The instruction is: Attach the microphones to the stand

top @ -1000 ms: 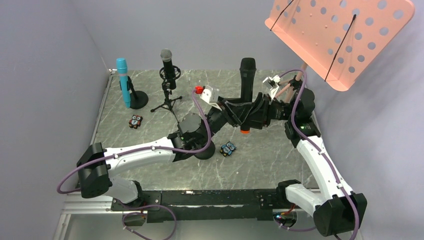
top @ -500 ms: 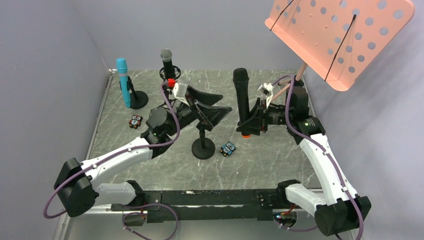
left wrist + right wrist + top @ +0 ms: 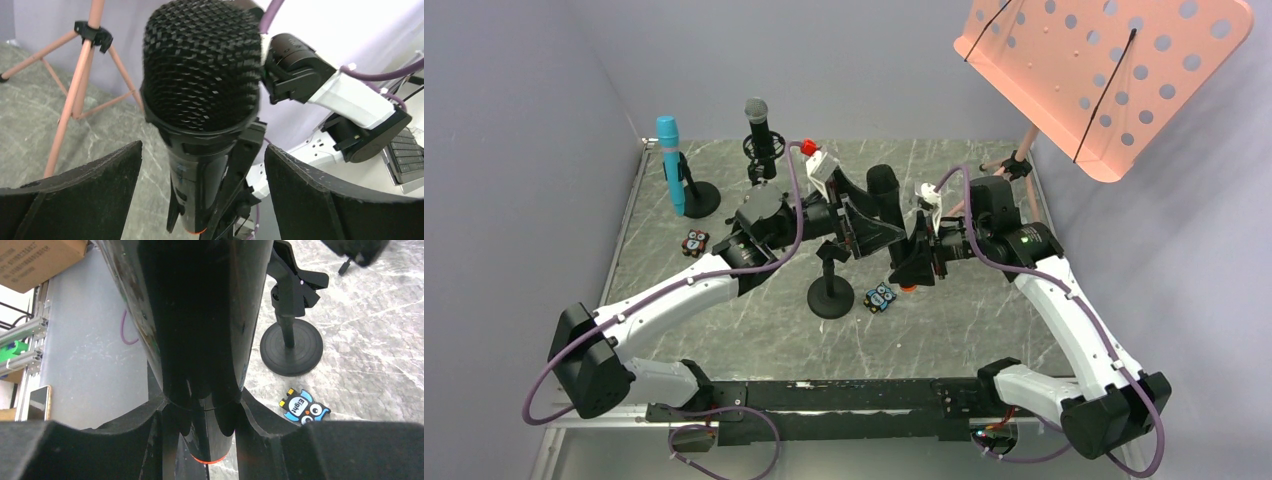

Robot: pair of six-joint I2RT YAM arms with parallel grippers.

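Note:
My left gripper is ready to close on the all-black microphone: my fingers reach along both sides of the microphone's body (image 3: 892, 213) just below the mesh head (image 3: 882, 180).
The all-black microphone (image 3: 884, 186) with an orange end ring (image 3: 210, 459) stands tilted above the table, and my right gripper (image 3: 920, 258) is shut on its lower body (image 3: 200, 315). My left gripper (image 3: 856, 214) is open, its fingers (image 3: 80, 200) standing wide on either side of the mesh head (image 3: 202, 65) without touching it. An empty stand (image 3: 829, 296) with a round base (image 3: 291, 347) and clip (image 3: 295, 282) sits just below and left of them. The light blue microphone (image 3: 669, 165) and the silver-headed microphone (image 3: 759, 125) sit in stands at the back left.
A pink music stand (image 3: 1104, 80) on a tripod (image 3: 75, 85) rises at the back right. A blue owl figure (image 3: 880, 297) lies beside the empty stand's base, and a dark owl figure (image 3: 695, 242) lies near the blue microphone's stand.
My left gripper opened wide, pulled back left, then came in around the microphone's head. My right gripper carried the black microphone leftward toward the empty stand and tilted it.

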